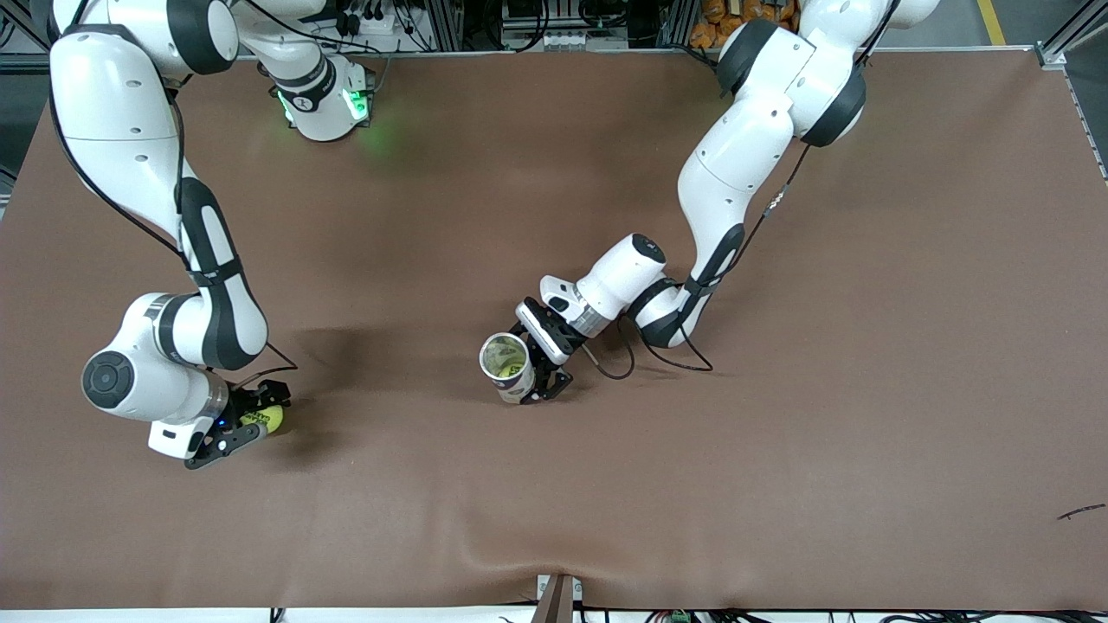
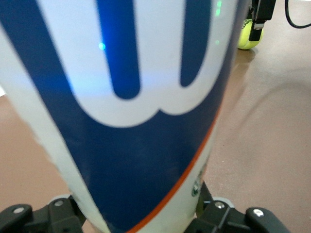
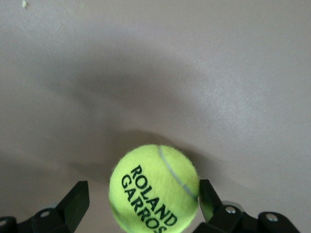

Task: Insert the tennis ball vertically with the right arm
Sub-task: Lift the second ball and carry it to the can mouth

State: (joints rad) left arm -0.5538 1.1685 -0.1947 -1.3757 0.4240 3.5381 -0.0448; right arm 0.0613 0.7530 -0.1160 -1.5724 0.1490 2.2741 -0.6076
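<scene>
I will next grab the tennis ball with my right gripper by its sides, on either side of the ROLAND GARROS print [image 1: 274,417], to put it into the tube can [image 1: 507,363].
A yellow-green tennis ball [image 1: 270,420] printed ROLAND GARROS lies on the brown table [image 1: 779,433] toward the right arm's end. My right gripper [image 1: 262,419] is low around it, open. In the right wrist view the ball [image 3: 154,194] sits between the fingers, against one pad [image 3: 208,196], with a gap to the other. My left gripper [image 1: 532,377] is shut on a white and blue tube can [image 1: 507,363] near the table's middle, its open mouth facing up. The can [image 2: 146,97] fills the left wrist view, where the ball [image 2: 249,38] also shows.
The right arm's base [image 1: 325,104] with a green light stands at the table's back edge. A small dark scrap [image 1: 1082,512] lies toward the left arm's end, near the front. A clamp [image 1: 558,597] sits at the front edge's middle.
</scene>
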